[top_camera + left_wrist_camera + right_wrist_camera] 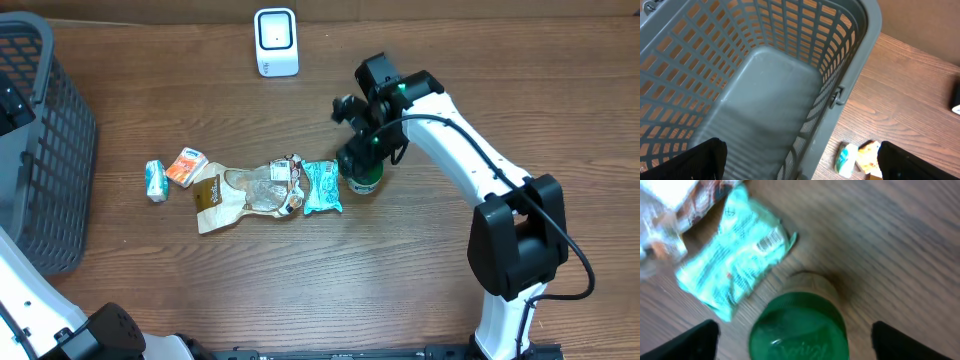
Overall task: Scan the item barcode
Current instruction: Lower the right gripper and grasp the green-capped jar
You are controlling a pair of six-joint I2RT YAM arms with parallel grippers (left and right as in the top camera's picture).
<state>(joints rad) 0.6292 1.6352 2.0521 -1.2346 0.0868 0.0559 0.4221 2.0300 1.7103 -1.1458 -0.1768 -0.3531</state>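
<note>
Next, my right gripper takes hold of the jar by its green lid (366,181) from above, to leave the jar's body uncovered to scan the item barcode.
A jar with a green lid (366,181) stands upright on the wooden table, just right of a teal packet (322,186) whose barcode faces up (769,241). My right gripper (367,160) hangs directly over the jar. In the right wrist view the lid (799,330) sits between the two fingers of the right gripper (799,341), which is open and clear of it on both sides. The white scanner (276,42) stands at the table's back edge. My left gripper (800,162) is open and empty above the grey basket (860,30).
A row of packets lies left of the jar: a clear wrapper (262,188), a brown pouch (215,198), an orange packet (186,165) and a small teal-white packet (155,181). The grey basket (60,150) fills the left edge of the table.
</note>
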